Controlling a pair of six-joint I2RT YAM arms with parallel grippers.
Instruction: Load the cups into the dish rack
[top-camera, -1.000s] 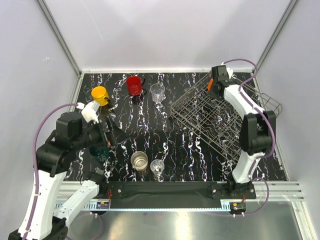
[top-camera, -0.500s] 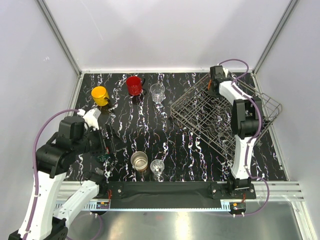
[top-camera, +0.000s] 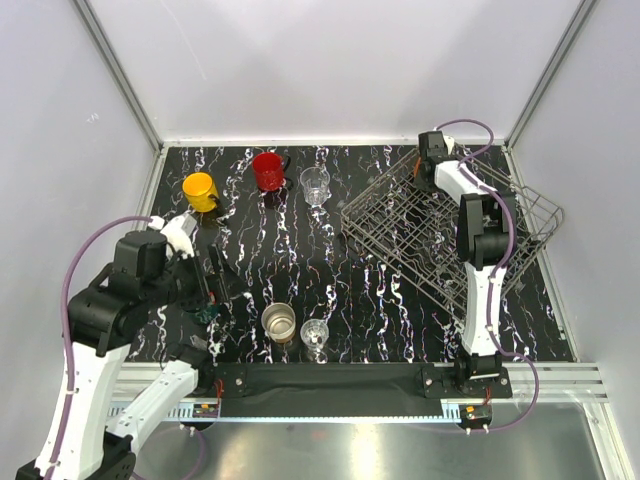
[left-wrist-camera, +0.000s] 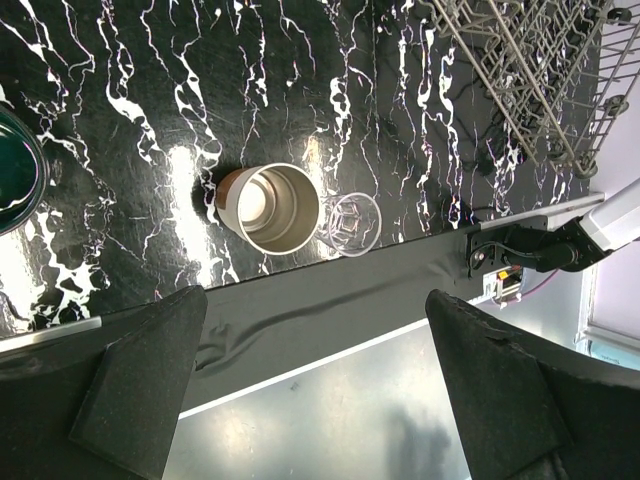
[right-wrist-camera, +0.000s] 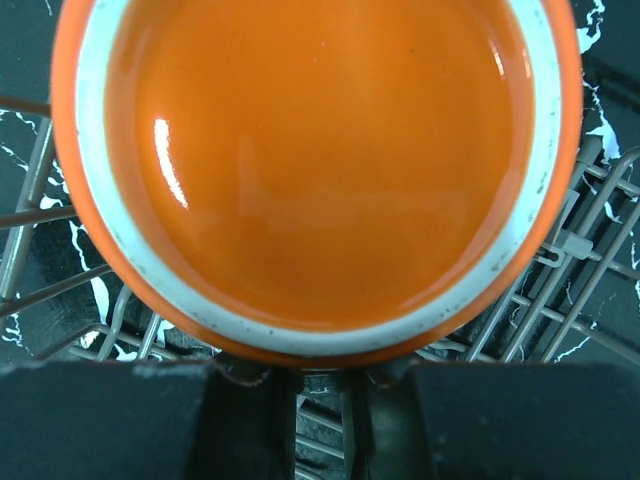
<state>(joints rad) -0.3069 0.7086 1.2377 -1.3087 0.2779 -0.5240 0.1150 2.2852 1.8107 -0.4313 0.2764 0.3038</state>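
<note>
The orange mug sits over the dish rack's far corner, with wires close on both sides, so it is now time for my right gripper to release the mug.
My right gripper is shut on the near edge of the orange mug, which fills the right wrist view above the wires of the dish rack. From above, that gripper sits at the far left corner of the dish rack. My left gripper hangs open over the dark teal cup, holding nothing. Its wrist view shows the teal rim, the brown-and-cream cup and a clear glass. The yellow mug, red mug and another glass stand at the back.
The rack stands skewed across the right half of the black marbled table. Its side basket points toward the right wall. A black mat and metal rail run along the near edge, beneath my left fingers.
My left arm has drawn back toward the near left, bringing its open gripper over the teal cup. The right arm has straightened toward the rack's far corner with the orange mug.
</note>
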